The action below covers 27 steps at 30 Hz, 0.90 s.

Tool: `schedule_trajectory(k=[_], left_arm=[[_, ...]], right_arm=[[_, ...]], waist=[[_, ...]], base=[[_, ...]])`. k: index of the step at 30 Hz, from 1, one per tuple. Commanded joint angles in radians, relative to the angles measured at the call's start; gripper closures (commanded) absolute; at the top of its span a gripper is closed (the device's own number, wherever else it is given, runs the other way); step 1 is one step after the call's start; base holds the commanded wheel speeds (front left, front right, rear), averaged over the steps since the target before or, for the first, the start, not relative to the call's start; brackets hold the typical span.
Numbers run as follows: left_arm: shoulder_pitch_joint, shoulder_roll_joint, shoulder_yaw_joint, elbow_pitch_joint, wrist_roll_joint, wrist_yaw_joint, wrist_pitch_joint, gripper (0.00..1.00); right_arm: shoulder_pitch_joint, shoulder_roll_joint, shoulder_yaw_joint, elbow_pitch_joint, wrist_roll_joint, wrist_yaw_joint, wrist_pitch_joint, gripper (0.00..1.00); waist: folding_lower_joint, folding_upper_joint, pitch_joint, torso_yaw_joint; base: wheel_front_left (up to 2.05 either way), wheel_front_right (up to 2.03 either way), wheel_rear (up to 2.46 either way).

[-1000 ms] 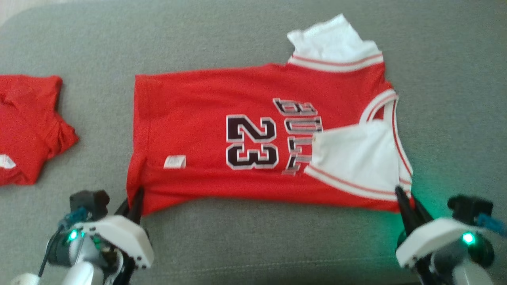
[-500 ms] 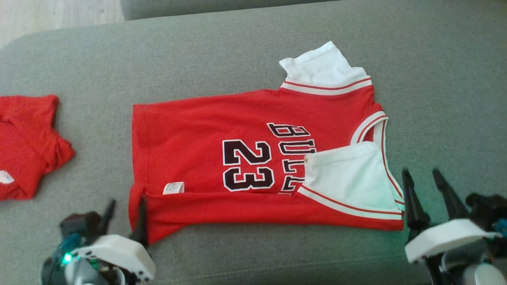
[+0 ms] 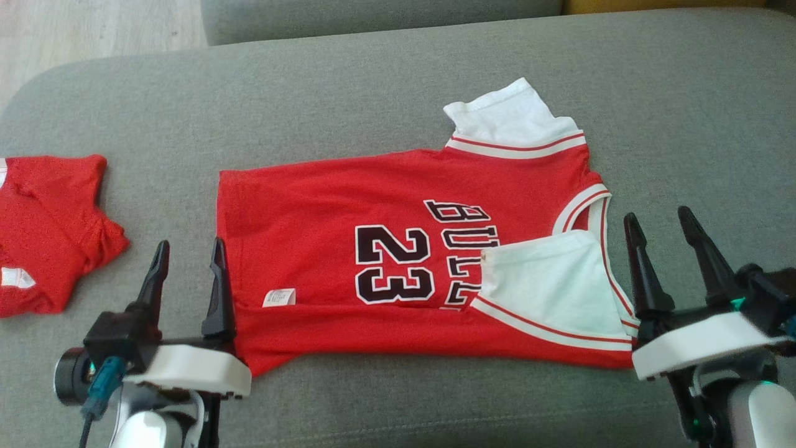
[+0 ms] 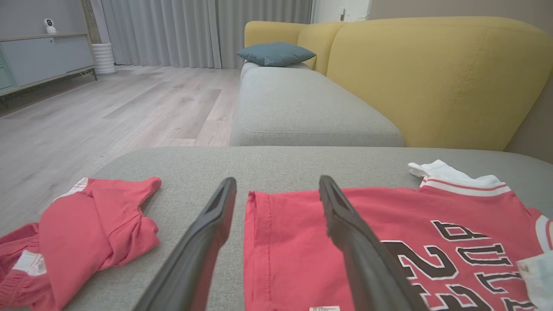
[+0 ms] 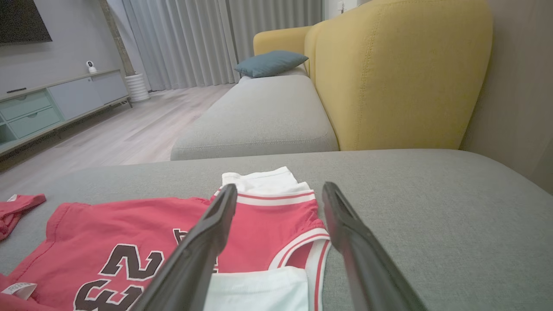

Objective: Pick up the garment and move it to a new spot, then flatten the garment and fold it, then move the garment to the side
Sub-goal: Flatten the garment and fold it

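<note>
The red jersey's flat long side is to be folded over its lettering (image 3: pixel 461 238), so the robot's left gripper will grab its unfolded hem corner (image 3: pixel 224 178).
The garment (image 3: pixel 348 205) is a red jersey with a black "23", white sleeves and a white tag. It lies flat on the grey cushion (image 3: pixel 373 81), its near long edge folded up over the body as a narrow strip. My left gripper (image 3: pixel 190 244) stands open over the jersey's near left corner, with nothing between its fingers. In the left wrist view the left gripper (image 4: pixel 277 181) straddles the hem of the jersey (image 4: pixel 293 242). My right gripper (image 3: pixel 658 215) is open just right of the collar end. The right wrist view has the right gripper (image 5: pixel 280 186) above the jersey (image 5: pixel 129 233).
A second red garment (image 3: pixel 43 230) lies crumpled at the cushion's left edge. Beyond the far edge are another grey seat (image 4: pixel 302 108), a yellow sofa back (image 4: pixel 432 77) with a blue pillow (image 4: pixel 274 54), and wooden floor (image 3: pixel 93 31).
Both grippers have opened, let go of the jersey's near corners and risen off the cushion. The near edge now lies folded over the body. The head camera has tilted.
</note>
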Motion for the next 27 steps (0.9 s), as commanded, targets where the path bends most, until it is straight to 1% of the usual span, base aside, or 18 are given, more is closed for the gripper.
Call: schedule_trajectory(k=[1,6,9,13,16,19,23,27], left_arm=[[-0.046,0.014,0.035,-0.024,0.007,0.009,-0.009,0.00],[-0.054,0.017,0.034,-0.009,0.011,0.015,-0.016,0.00],[-0.068,0.020,0.033,0.003,0.007,0.011,-0.014,0.00],[-0.109,0.027,0.028,0.024,-0.003,-0.005,0.001,0.00],[-0.191,0.035,0.023,0.064,-0.020,-0.036,0.031,0.00],[-0.306,0.042,0.021,0.147,-0.051,-0.073,0.090,0.00],[-0.466,0.059,0.022,0.315,-0.095,-0.119,0.210,0.00],[-0.596,0.079,0.035,0.492,-0.132,-0.133,0.354,0.00]], right_arm=[[-0.046,-0.020,0.029,-0.042,0.003,-0.001,0.003,0.00],[-0.051,-0.023,0.031,-0.040,0.011,-0.001,0.004,0.00],[-0.052,-0.022,0.027,-0.041,0.014,-0.001,0.004,0.00],[-0.055,-0.019,0.021,-0.045,0.016,-0.001,0.007,0.00],[-0.063,-0.018,0.016,-0.051,0.018,-0.001,0.005,0.00],[-0.077,-0.016,0.020,-0.051,0.021,-0.001,0.004,0.00],[-0.098,-0.011,0.034,-0.041,0.027,-0.001,-0.003,0.00],[-0.118,-0.007,0.050,-0.019,0.034,-0.001,-0.013,0.00]], waist=[[0.0000,-0.0001,0.001,-0.001],[0.0000,-0.0001,0.008,0.001],[0.0000,-0.0001,0.015,0.001],[0.0000,-0.0001,0.033,0.001],[0.0000,-0.0001,0.062,0.003],[0.0000,-0.0001,0.098,-0.002],[0.0000,-0.0001,0.145,-0.021],[0.0000,-0.0001,0.184,-0.047]], base=[[0.00,0.00,0.00],[0.00,0.00,0.00],[0.00,0.00,0.00],[0.00,0.00,0.00],[0.00,0.00,0.00],[0.00,0.00,0.00],[0.00,0.00,0.00],[0.00,0.00,0.00]])
